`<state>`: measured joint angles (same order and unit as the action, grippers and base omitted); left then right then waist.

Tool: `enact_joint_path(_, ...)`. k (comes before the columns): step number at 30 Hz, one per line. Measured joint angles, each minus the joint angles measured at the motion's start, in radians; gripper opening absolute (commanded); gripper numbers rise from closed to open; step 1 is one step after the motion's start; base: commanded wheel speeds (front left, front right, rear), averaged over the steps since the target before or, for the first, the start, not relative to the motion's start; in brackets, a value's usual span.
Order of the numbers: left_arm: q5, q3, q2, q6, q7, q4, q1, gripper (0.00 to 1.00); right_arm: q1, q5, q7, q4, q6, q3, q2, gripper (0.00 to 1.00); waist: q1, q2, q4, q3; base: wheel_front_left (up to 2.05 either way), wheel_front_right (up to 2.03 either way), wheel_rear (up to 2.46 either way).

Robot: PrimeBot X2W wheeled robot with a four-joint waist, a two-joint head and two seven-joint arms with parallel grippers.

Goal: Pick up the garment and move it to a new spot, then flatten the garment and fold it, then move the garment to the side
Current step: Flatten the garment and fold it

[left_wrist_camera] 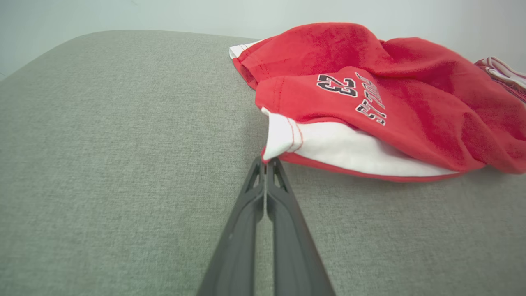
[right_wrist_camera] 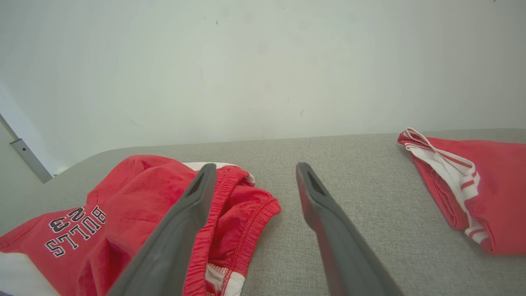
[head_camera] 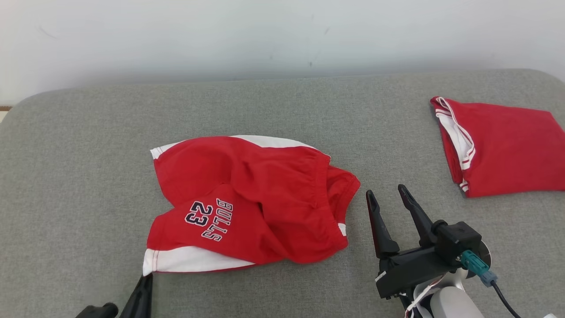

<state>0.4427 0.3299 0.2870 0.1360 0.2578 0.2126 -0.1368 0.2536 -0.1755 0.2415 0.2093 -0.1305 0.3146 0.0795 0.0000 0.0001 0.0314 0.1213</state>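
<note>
The gathered waistband edge (head_camera: 323, 185) stands up while the legs lie slack. My right gripper grabs the shorts by the waistband corner (head_camera: 341, 244) next.
The garment (head_camera: 269, 194) is a pair of red shorts with white side panels and "BULLS 23" print, lying crumpled in the middle of the grey padded table (head_camera: 88, 168). My left gripper (head_camera: 145, 277) is at the shorts' near left corner. In the left wrist view its fingers (left_wrist_camera: 266, 161) are pressed together on the white corner hem of the garment (left_wrist_camera: 370, 107). My right gripper (head_camera: 389, 193) stands open just right of the shorts' waistband, not touching the cloth. In the right wrist view the right gripper (right_wrist_camera: 254, 169) has nothing between its fingers, and the garment (right_wrist_camera: 123, 213) lies to its left.
A second red garment (head_camera: 499, 145) with white striped trim lies folded at the table's right edge, also in the right wrist view (right_wrist_camera: 472, 185). A pale wall (head_camera: 282, 35) runs behind the table. Bare grey surface spreads left of the shorts.
</note>
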Motion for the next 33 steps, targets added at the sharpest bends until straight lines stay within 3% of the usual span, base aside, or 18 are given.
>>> enact_joint_path(10, 0.009, -0.072, 0.003, 0.024, 0.000, 0.005, 0.051, 0.00, 0.000, -0.001, -0.014, 0.006, 0.000, 0.000, 0.007, 1.00, 0.0000, 0.0000, 0.012, 0.006, 0.00, 0.00, 0.00)
enact_joint_path(12, 0.007, -0.076, -0.003, 0.014, 0.000, 0.010, 0.054, 0.81, 0.000, -0.002, -0.020, 0.007, 0.000, 0.002, 0.008, 1.00, 0.0000, 0.0000, 0.015, 0.008, 0.00, 0.00, 0.00)
enact_joint_path(13, 0.003, -0.078, -0.005, 0.014, 0.000, 0.012, 0.054, 1.00, 0.000, -0.005, -0.022, 0.009, 0.000, 0.004, 0.008, 1.00, 0.0001, 0.0000, 0.016, 0.008, 0.00, 0.00, 0.00)
enact_joint_path(27, -0.089, -0.229, -0.076, 0.024, 0.002, -0.141, 0.097, 1.00, -0.005, -0.053, -0.058, 0.033, 0.000, 0.048, 0.023, 1.00, 0.0000, 0.0000, 0.050, -0.001, 0.00, 0.00, 0.00)
enact_joint_path(33, -0.132, -0.290, -0.100, 0.002, 0.002, -0.171, 0.104, 1.00, -0.007, -0.120, -0.107, 0.062, 0.000, 0.108, 0.026, 1.00, 0.0000, 0.0000, 0.059, -0.003, 0.00, 0.00, 0.00)
